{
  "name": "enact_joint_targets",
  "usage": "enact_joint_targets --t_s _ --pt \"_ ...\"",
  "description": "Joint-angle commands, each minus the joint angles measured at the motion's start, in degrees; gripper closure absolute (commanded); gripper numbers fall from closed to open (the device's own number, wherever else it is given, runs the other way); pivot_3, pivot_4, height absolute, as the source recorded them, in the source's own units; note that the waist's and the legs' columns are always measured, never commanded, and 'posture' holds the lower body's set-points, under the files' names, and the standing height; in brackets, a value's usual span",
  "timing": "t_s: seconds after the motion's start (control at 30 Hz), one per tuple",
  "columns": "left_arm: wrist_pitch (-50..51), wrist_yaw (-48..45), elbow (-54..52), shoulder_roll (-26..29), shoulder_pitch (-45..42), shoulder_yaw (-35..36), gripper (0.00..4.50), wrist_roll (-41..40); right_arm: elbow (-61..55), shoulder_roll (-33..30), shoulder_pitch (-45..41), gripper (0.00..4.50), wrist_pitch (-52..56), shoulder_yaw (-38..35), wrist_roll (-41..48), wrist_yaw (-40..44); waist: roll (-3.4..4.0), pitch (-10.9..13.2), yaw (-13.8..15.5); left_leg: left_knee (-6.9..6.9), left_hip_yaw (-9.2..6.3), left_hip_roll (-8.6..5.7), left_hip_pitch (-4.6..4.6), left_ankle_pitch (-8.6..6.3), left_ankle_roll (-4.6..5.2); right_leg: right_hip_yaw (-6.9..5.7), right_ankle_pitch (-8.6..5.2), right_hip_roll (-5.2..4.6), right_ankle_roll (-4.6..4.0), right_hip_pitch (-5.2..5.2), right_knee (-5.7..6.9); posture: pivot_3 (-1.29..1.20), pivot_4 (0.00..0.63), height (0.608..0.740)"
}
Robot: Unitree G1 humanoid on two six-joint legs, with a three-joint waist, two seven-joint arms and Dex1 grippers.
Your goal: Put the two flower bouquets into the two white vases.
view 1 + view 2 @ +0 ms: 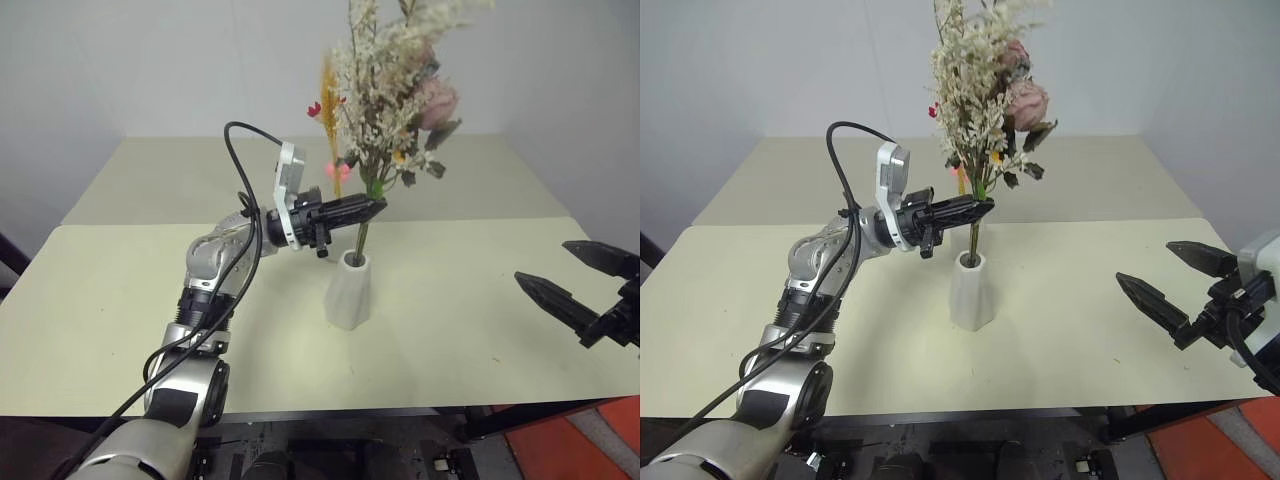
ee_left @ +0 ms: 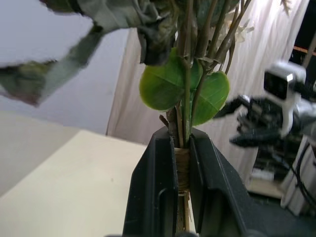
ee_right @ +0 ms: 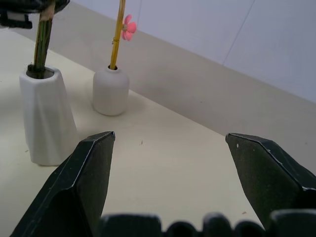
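My left gripper should open now, because the bushy bouquet's stems reach down inside the tall white vase's opening and the bushy bouquet would stay in the tall white vase.
The bushy bouquet of cream sprigs, green leaves and a pink rose stands upright, its stems reaching down into the mouth of the tall faceted white vase at the table's middle. My left gripper is shut on those stems just above the vase; the left wrist view shows its fingers pinching the tied stems. Behind it, the slim orange plume with pink blossoms rises from the short rounded vase. My right gripper hangs open and empty to the right of the vases.
Both vases stand on a cream table, with a second cream table behind it against a pale wall. The front edge of the table runs close below my arms. A black cable loops over the left arm.
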Motion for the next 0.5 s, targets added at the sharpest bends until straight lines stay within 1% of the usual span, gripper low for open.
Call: enact_joint_targets --t_s 0.03,0.17,0.23,0.3,0.43,0.47,0.5 --pt "-0.9 -0.4 -3.9 0.6 -0.2 0.1 4.42 -0.4 -0.5 0.1 -0.1 0.25 -2.1 -0.7 -0.4 -0.4 0.00 0.0 0.0 0.00 0.00 0.00 0.01 0.00 0.00 0.00 0.00 0.00 0.00 0.00 0.00 0.00 0.150 0.740" --pt "-0.2 0.1 -4.6 1.1 0.6 0.4 4.42 -0.6 -0.3 0.2 0.3 0.25 -2.9 -0.4 -1.1 0.0 0.01 0.0 0.0 0.00 0.00 0.00 0.01 0.00 0.01 0.00 0.00 0.00 0.00 0.01 0.00 0.00 0.150 0.740" --pt "0.2 0.0 -5.2 1.7 1.1 0.5 3.70 -0.7 -0.1 0.1 0.4 0.25 -3.3 -0.1 -1.5 0.2 0.01 0.0 -0.1 0.00 0.00 0.01 0.02 0.00 0.01 0.00 -0.06 0.00 0.10 0.01 0.00 0.00 0.150 0.740" --pt "-0.1 -1.4 -6.2 2.9 2.1 0.0 3.28 -0.6 0.3 -0.1 0.2 0.25 -3.6 0.4 -1.8 0.2 0.01 0.0 -0.2 0.00 0.00 0.01 0.02 -0.01 0.01 0.01 -0.09 0.00 0.14 0.01 0.00 0.00 0.150 0.740" --pt "1.2 -2.2 -6.9 5.0 3.3 -1.0 2.08 -0.2 0.8 -0.3 -0.1 0.25 -4.1 1.4 -2.4 0.4 0.01 0.0 -0.1 0.00 0.00 0.00 0.01 0.00 0.01 0.01 -0.09 0.00 0.14 0.00 0.01 0.00 0.150 0.740" --pt "1.2 -2.7 -7.2 5.6 3.7 -1.5 1.89 0.1 0.9 -0.4 -0.2 0.25 -4.3 1.6 -2.6 0.4 0.01 0.0 -0.1 0.00 0.00 0.00 0.01 0.00 0.01 0.00 -0.09 0.00 0.14 0.01 0.00 0.00 0.150 0.740" --pt "0.2 -3.9 -7.6 6.8 4.3 -2.5 1.51 1.3 1.1 -0.4 -0.3 0.25 -4.4 1.8 -2.8 0.5 0.01 0.0 -0.1 0.00 0.00 0.00 0.01 -0.01 0.01 0.01 -0.08 0.00 0.13 0.00 0.00 0.00 0.150 0.740"
